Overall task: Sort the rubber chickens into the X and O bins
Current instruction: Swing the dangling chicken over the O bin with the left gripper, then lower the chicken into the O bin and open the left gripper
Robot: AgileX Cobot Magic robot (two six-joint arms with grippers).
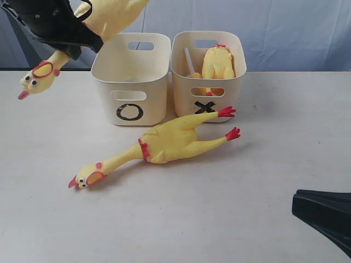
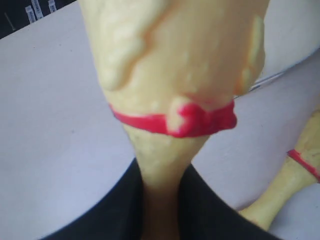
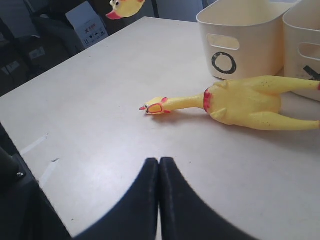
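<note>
My left gripper needs to lower the chicken into the O bin before it lets go, because the chicken's body hangs high above the O bin's rim.
My left gripper hangs high at the back left, shut on the neck of a large rubber chicken whose head dangles left of the O bin. In the left wrist view the black fingers pinch that neck just below its red ring. A second chicken lies flat in front of both bins, head to the front left, feet by the X bin. A third chicken stands inside the X bin. My right gripper is shut and empty, high at the front right.
The two bins stand side by side at the back middle of the pale table. A whitish stick-like thing leans in the X bin. In the right wrist view the table's edge drops off toward dark floor clutter and a box.
</note>
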